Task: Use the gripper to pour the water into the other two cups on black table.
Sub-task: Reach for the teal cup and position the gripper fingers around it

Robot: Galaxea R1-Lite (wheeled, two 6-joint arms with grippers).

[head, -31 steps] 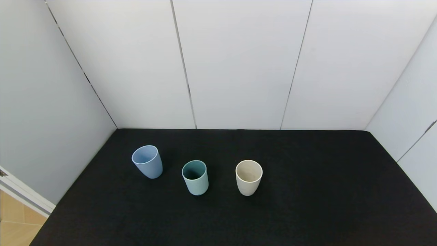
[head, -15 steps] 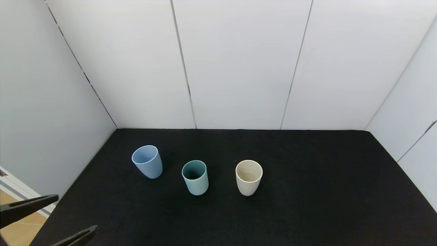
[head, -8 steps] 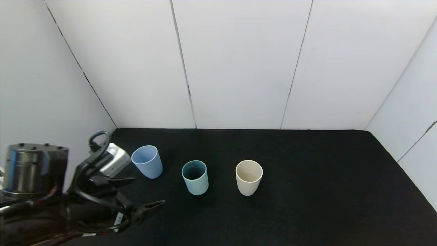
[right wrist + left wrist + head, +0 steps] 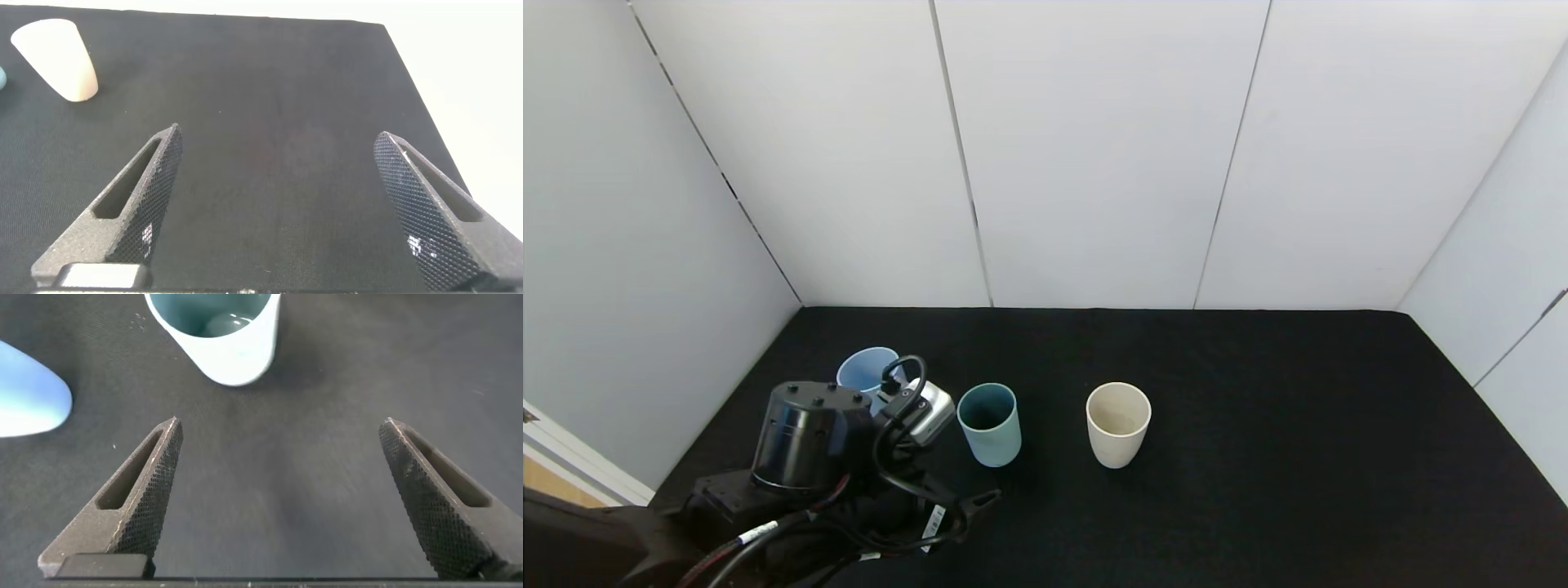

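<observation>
I next need to grab the teal-green cup with my left gripper by its outer sides below the cup's rim (image 4: 234,361), so the cup stays level, since water (image 4: 227,325) stands inside.
Three tumblers stand in a row on the black table (image 4: 1258,490): a periwinkle blue cup (image 4: 859,369), a teal-green cup (image 4: 990,426) and a cream-white cup (image 4: 1118,425). My left arm (image 4: 809,441) reaches in from the near left and hides the blue cup's lower part. In the left wrist view my left gripper (image 4: 279,422) is open over bare table, a short way in front of the teal-green cup (image 4: 237,355); the blue cup (image 4: 29,400) lies off to one side. My right gripper (image 4: 279,131) is open, far from the cream-white cup (image 4: 57,57).
White wall panels (image 4: 1094,163) close in the table at the back and on both sides. Bare black surface stretches to the right of the cream-white cup and along the front. The table's right edge (image 4: 425,98) shows in the right wrist view.
My left arm has come in from the lower left and moved right and forward toward the teal-green cup, now covering part of the blue cup. The cups have not moved.
</observation>
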